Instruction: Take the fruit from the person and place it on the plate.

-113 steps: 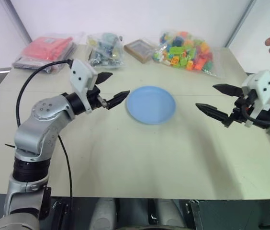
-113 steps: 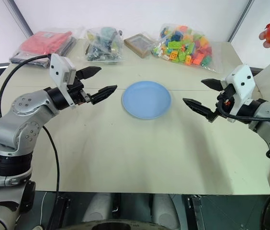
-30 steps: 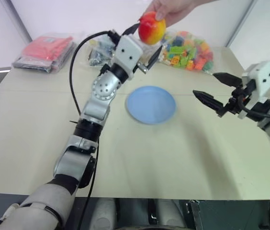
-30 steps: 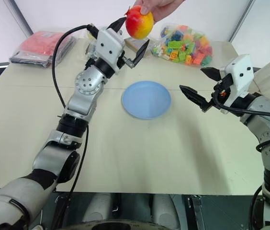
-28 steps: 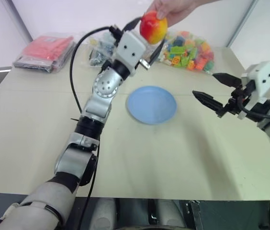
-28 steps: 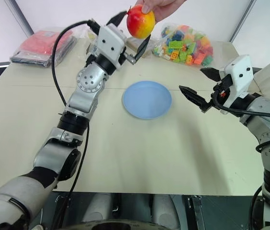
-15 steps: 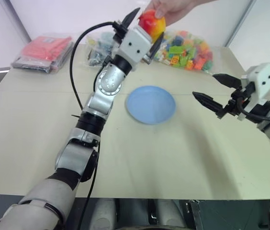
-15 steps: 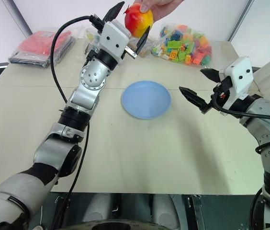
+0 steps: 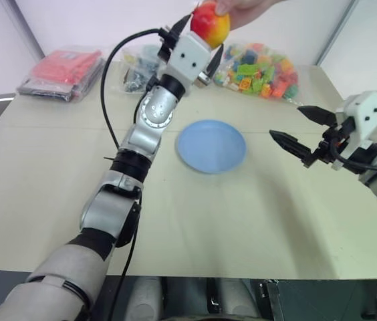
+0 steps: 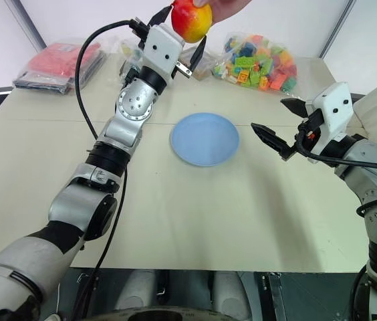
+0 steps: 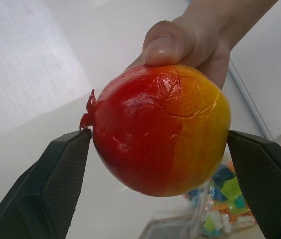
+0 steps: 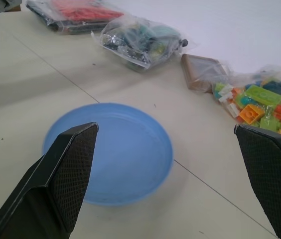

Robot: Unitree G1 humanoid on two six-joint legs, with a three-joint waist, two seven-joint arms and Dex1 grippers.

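The fruit's red and yellow sides are right beside the gripper's fingers in the left wrist view, so my left gripper should close on the fruit.
A person's hand (image 9: 240, 6) holds the red and orange-yellow fruit (image 9: 210, 21) from above, high over the far side of the table. My left gripper (image 9: 202, 33) is raised to it and stands open, with the fruit (image 11: 163, 130) between its two fingers (image 11: 57, 183). One fingertip is at the fruit's small stem tip, the other close beside its yellow side. The light blue plate (image 9: 211, 146) lies bare on the table below. Beside the plate, my right gripper (image 9: 286, 121) hovers open and holds nothing, pointing toward the plate (image 12: 111, 155).
Along the table's far edge lie a red packet (image 9: 62, 69), a bag of dark parts (image 9: 146, 67), a small brown box (image 9: 193, 68) and a clear bag of coloured blocks (image 9: 259, 69). A black cable loops from my left wrist.
My left gripper has risen and pushed forward, so the fruit now sits between its fingers. The person's hand kept the fruit near the same place, moving it only slightly up and back. My right arm has stayed still.
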